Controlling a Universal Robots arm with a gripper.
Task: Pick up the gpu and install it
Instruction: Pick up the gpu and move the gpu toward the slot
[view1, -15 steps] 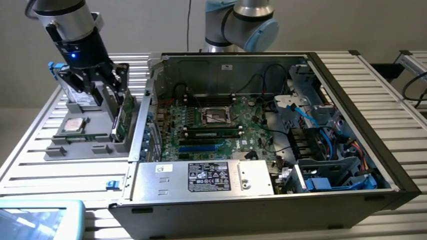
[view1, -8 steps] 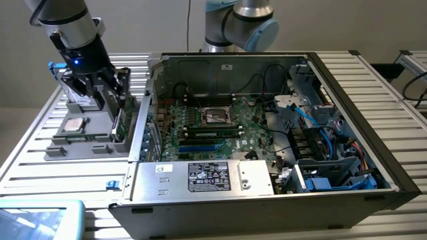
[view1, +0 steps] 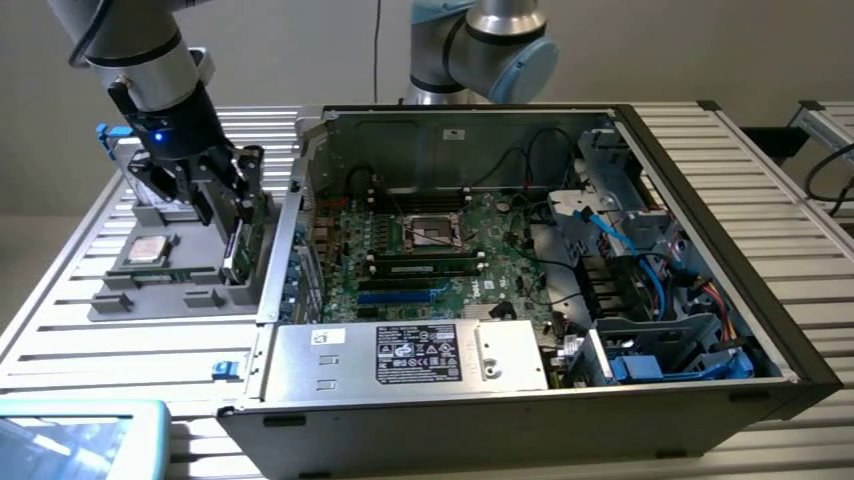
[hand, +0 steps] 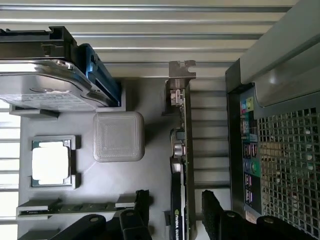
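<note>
My gripper takes hold of the GPU by its upper edge next, since both sides stand open there. The holder's slot hugs the GPU's bottom.
The gpu stands on its long edge in a slot of the grey parts holder, its metal bracket at one end and a black face with a logo near my fingers. In the exterior view the gpu is at the holder's right side, beside the computer case. My gripper is open, with one black finger on each side of the card and a gap to it on both sides. From the exterior view, the gripper hangs just above the card's top edge.
The holder also carries a silver hard drive, a processor chip, a memory stick and a grey square block. The open computer case with its motherboard lies to the exterior view's right. The base and shoulder of my own arm stand behind it.
</note>
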